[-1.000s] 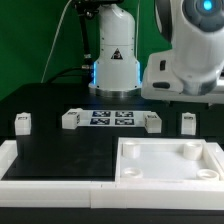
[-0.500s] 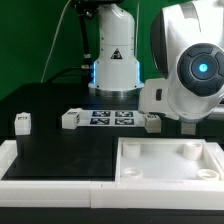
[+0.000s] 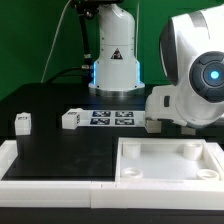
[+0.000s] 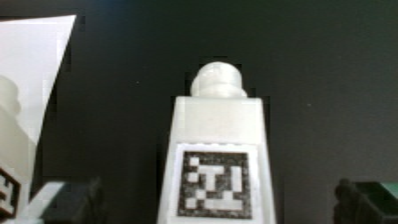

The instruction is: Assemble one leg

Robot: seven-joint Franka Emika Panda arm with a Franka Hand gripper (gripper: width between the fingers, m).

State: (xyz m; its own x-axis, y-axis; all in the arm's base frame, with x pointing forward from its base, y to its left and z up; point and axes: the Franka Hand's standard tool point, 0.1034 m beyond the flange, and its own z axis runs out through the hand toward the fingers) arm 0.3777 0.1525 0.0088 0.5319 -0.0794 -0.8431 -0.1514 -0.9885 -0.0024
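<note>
The tagged white leg is between my gripper's fingers, which reach down on either side of it. My gripper should close on the white leg now.
In the wrist view a white leg (image 4: 221, 150) with a black-and-white tag on its face and a rounded peg at its far end lies on the black table. My gripper (image 4: 217, 205) is open, with one dark finger (image 4: 71, 200) on each side of the leg, apart from it. In the exterior view the arm's wrist (image 3: 195, 90) covers this leg and the gripper at the right. Three other legs show there: one at the left (image 3: 21, 123), one beside the marker board (image 3: 70, 119), and one partly hidden by the arm (image 3: 150, 122).
The marker board (image 3: 112, 118) lies at the table's middle back. The large white square part with round sockets (image 3: 135, 172) lies at the front right. A white raised border (image 3: 50, 172) runs along the front left. A white part's edge (image 4: 27, 90) shows beside the leg.
The arm has swung toward the exterior view's right and come down over the rightmost leg, which it now hides. The other legs have not moved.
</note>
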